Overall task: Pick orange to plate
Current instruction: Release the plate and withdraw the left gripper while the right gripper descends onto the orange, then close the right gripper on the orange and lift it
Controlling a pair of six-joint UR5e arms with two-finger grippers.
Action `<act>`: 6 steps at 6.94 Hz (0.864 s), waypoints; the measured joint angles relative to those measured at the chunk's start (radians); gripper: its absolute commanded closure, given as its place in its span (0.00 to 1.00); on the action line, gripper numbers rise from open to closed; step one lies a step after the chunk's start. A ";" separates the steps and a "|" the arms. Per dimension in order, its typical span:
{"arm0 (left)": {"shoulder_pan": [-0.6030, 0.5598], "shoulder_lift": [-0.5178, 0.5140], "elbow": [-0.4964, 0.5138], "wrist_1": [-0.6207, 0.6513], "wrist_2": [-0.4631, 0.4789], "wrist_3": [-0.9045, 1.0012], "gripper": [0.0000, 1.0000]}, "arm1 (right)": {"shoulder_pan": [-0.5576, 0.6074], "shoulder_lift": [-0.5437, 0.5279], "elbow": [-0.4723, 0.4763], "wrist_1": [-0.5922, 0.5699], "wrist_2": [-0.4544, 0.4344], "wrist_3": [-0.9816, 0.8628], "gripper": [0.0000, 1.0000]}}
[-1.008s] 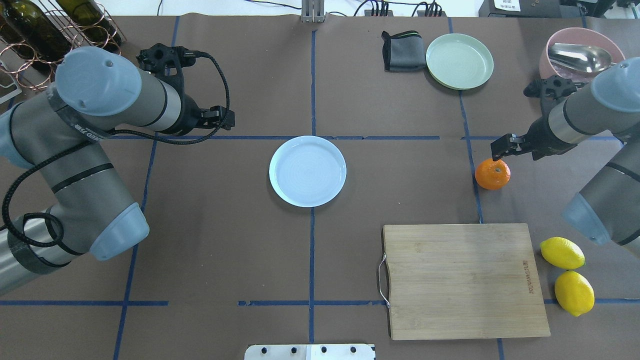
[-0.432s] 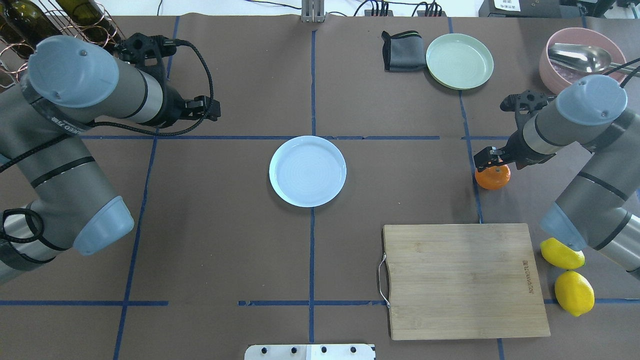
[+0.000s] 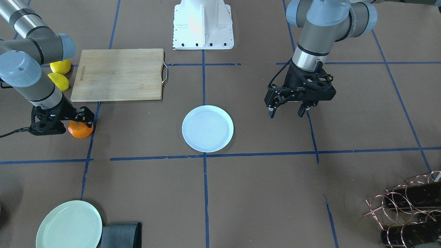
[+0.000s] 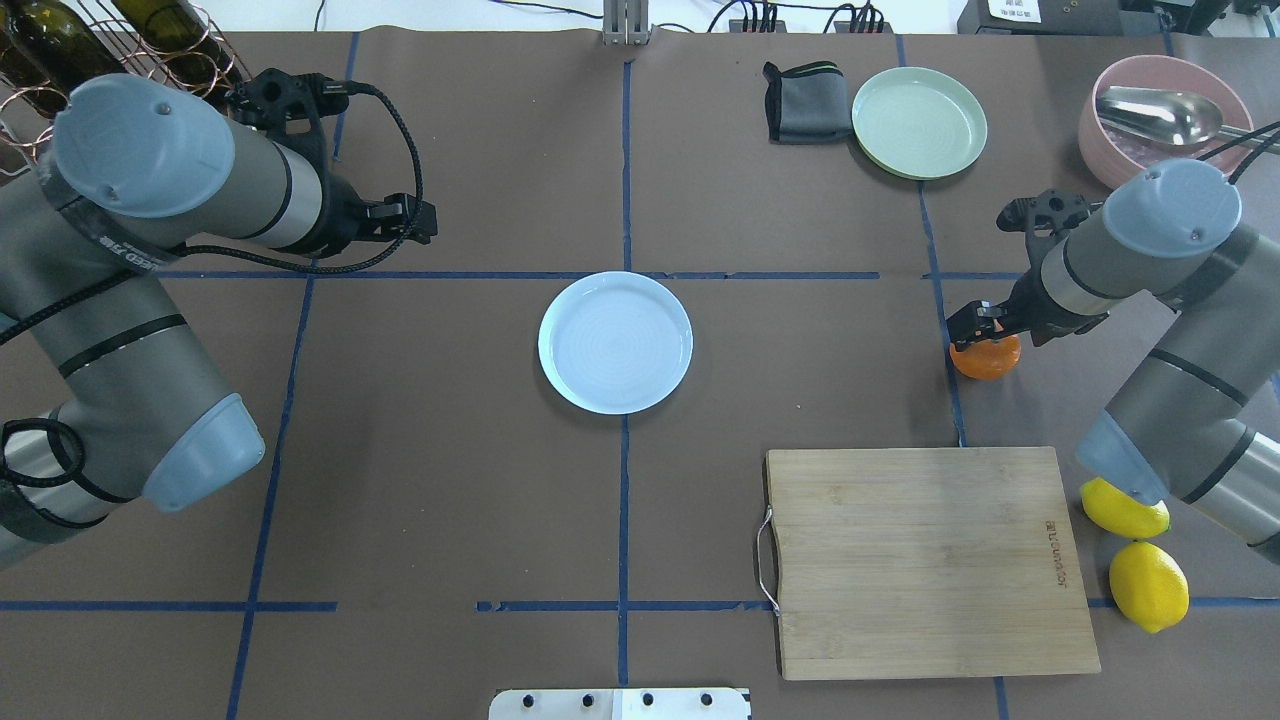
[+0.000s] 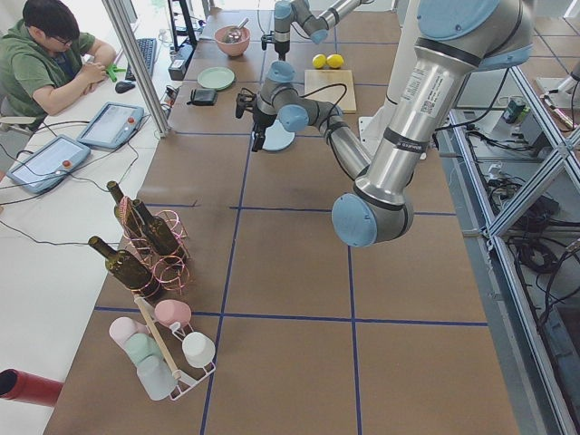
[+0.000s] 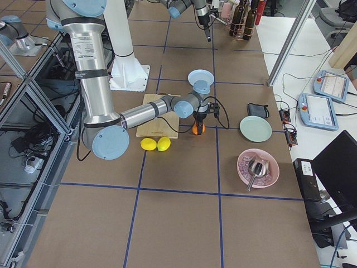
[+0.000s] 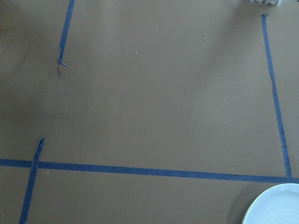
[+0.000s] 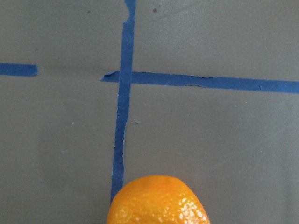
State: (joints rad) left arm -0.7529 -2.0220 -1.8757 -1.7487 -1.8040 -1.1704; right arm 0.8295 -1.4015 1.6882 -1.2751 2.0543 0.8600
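My right gripper has to set the orange on the plate (image 3: pixel 207 128), so it should next grab the orange around its round body (image 3: pixel 80 130).
The orange (image 4: pixel 986 361) lies on the brown table at the right, on a blue tape line; it also fills the bottom edge of the right wrist view, orange (image 8: pixel 158 200). My right gripper (image 4: pixel 983 326) is low over its top, open, with a finger on either side of the fruit, right gripper (image 3: pixel 82 117) above the orange (image 3: pixel 80 130). The pale bluish-white plate (image 4: pixel 615 342) sits bare at the table's middle, well left of the orange. My left gripper (image 3: pixel 287 112) hangs open with nothing in it above the table, to the far left of the plate (image 3: pixel 207 128).
A wooden cutting board (image 4: pixel 925 560) lies near the orange, with two lemons (image 4: pixel 1125 507) beside it under my right arm. A pale green plate (image 4: pixel 918 122), a grey cloth (image 4: pixel 800 102) and a pink bowl with a spoon (image 4: pixel 1160 110) stand at the far right. A wine rack (image 4: pixel 100 50) stands far left.
My right gripper has come down and toward the orange, from just beyond it to over its top. My left arm has drawn back a little to the left.
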 measured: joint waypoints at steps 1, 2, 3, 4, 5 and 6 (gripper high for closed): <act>0.001 0.000 0.003 0.000 0.000 0.000 0.00 | -0.005 0.004 -0.002 -0.001 0.001 0.001 0.02; 0.002 0.000 0.007 0.000 0.000 0.001 0.00 | -0.008 0.008 -0.003 -0.001 0.001 0.001 0.19; 0.003 0.000 0.008 0.000 -0.001 0.003 0.00 | -0.009 0.010 -0.004 -0.001 0.001 0.001 0.70; 0.005 0.002 0.009 0.002 -0.004 0.006 0.00 | -0.010 0.011 -0.006 -0.001 0.001 -0.004 1.00; 0.005 0.005 0.010 0.004 -0.007 0.009 0.00 | -0.010 0.012 -0.005 0.000 0.001 -0.011 1.00; 0.002 0.008 0.009 0.006 -0.009 0.013 0.00 | -0.009 0.017 0.007 0.000 0.004 -0.014 1.00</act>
State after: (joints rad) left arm -0.7507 -2.0141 -1.8668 -1.7423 -1.8132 -1.1576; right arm 0.8202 -1.3846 1.6957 -1.2752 2.0581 0.8465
